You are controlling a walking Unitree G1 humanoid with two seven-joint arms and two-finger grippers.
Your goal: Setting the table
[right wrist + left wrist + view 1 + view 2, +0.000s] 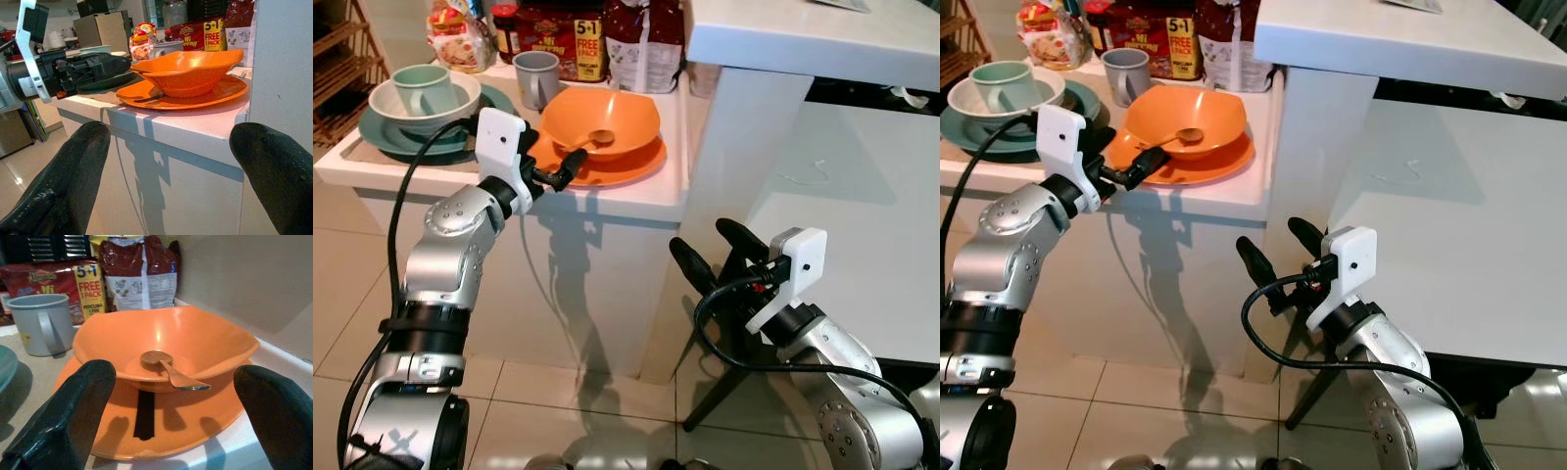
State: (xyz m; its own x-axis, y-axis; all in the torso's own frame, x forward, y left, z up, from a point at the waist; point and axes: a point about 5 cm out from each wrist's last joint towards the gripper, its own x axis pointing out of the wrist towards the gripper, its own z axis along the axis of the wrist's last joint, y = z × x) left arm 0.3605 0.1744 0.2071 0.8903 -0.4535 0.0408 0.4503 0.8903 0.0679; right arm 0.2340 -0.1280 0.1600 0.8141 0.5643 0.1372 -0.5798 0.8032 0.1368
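I will grab the spoon with my left gripper next, by its handle end over the bowl's rim [576, 146], because the spoon's head [601, 136] is down between the sides of the orange bowl.
An orange bowl [607, 117] sits on an orange plate [641, 168] on the white counter [636, 196]. A wooden spoon [597, 138] lies inside the bowl, its handle toward the near rim. My left gripper [566, 168] is open at the plate's near left edge, level with the rim. In the left wrist view its fingers [68, 421] stand wide apart with the bowl [195, 340] and spoon [168, 369] straight ahead. My right gripper [713, 251] is open, low in front of the counter's side, holding nothing.
A grey mug [536, 78] stands behind the plate. To the left, a teal plate [386, 135] carries a white bowl [440, 110] with a green mug [423, 86]. Snack packs [568, 34] line the back. A white table [862, 206] lies to the right.
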